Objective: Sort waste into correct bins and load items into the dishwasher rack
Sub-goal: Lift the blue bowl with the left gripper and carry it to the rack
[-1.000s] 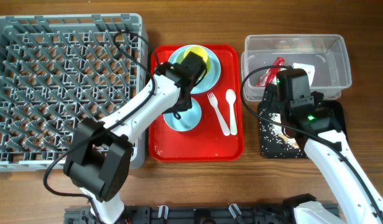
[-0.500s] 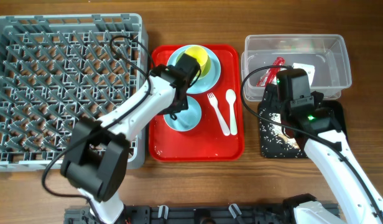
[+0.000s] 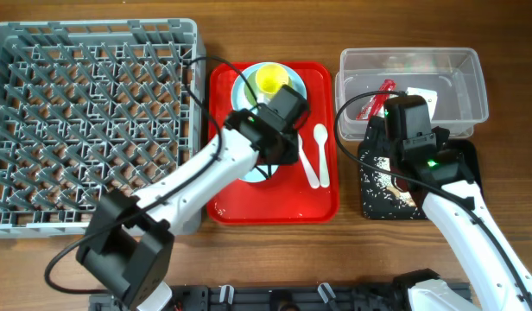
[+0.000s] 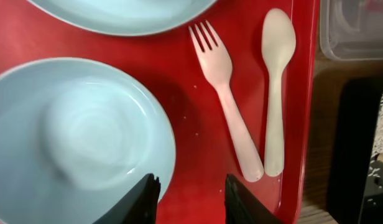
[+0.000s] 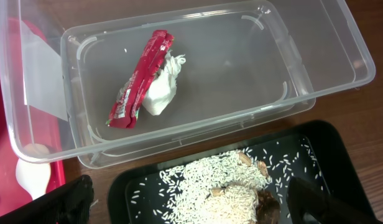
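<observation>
The bowl's base stays free to load into the dishwasher rack. My left gripper will grab the pale blue-green bowl's rim on the fork side next.
My left gripper hangs open and empty over the red tray. In the left wrist view its tips sit between a pale blue-green bowl and the white plastic fork, with the white spoon beside the fork. The small yellow cup stands on the pale blue plate. My right gripper is open and empty over the black tray, which holds rice scraps. The red wrapper and crumpled white paper lie in the clear tub.
The grey dishwasher rack stands at the left, close to the red tray's left side. The clear tub and black tray stand at the right, close to the red tray's right edge. The spoon lies near that edge.
My left gripper has moved from over the yellow cup and plate toward the near right, to beside the fork. The cup is uncovered now. The right arm has not moved.
</observation>
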Controlling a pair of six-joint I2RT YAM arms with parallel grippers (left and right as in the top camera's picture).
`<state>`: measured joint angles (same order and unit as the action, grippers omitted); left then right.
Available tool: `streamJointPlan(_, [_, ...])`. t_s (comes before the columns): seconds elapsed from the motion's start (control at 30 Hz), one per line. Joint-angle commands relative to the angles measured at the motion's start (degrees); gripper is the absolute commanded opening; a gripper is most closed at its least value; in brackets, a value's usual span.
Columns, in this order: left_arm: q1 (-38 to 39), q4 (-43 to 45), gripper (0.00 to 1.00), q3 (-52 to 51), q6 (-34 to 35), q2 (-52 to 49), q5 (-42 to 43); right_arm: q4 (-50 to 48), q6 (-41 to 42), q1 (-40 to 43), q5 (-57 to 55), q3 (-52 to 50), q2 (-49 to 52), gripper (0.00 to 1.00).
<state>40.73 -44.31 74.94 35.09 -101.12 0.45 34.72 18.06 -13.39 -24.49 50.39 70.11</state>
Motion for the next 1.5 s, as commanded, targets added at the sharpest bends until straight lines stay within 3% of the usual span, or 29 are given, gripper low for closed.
streamJointPlan(0.0, [0.26,2.91,0.35,-1.97,0.33,-2.45,-2.73,-0.11,-0.02,0.09,-0.96,0.52,0.09,1.0])
streamJointPlan(0.43, [0.68,5.81,0.27,-1.97,0.31,-8.81,-3.34,-0.09,-0.02,0.09,-0.96,0.52,0.09,1.0])
streamJointPlan(0.53, [0.68,5.88,0.13,-1.97,0.28,-9.29,-3.37,-0.09,-0.04,0.09,-0.96,0.52,0.09,1.0])
streamJointPlan(0.63, [0.68,6.03,0.13,-1.97,0.31,-9.29,-3.63,-0.09,-0.02,0.09,-0.96,0.52,0.09,1.0])
streamJointPlan(0.7, [0.68,5.99,0.05,-1.97,0.28,-9.29,-4.66,-0.09,-0.02,0.09,-0.96,0.52,0.09,1.0])
streamJointPlan(0.8, [0.68,5.97,0.04,-1.97,0.28,-9.31,-4.59,-0.09,-0.02,0.09,-0.96,0.52,0.09,1.0])
streamJointPlan(0.93, [0.68,6.47,0.04,-1.9,0.04,-8.63,2.51,-0.09,-0.02,0.09,-0.96,0.52,0.09,1.0])
streamJointPlan(1.13, [-1.84,3.5,0.04,4.74,-11.15,0.79,5.84,-0.09,0.0,0.09,-0.96,0.52,0.09,1.0])
streamJointPlan(1.23, [-8.13,1.09,0.04,8.5,-15.32,6.69,13.31,-0.09,-0.02,0.09,-0.96,0.52,0.09,1.0])
streamJointPlan(1.33, [-20.44,1.25,0.04,9.42,-17.88,11.43,25.29,-0.09,-0.02,0.09,-0.96,0.52,0.09,1.0])
streamJointPlan(1.47, [-39.34,3.08,0.04,9.4,-21.75,10.71,49.09,-0.09,-0.02,0.09,-0.96,0.52,0.09,1.0])
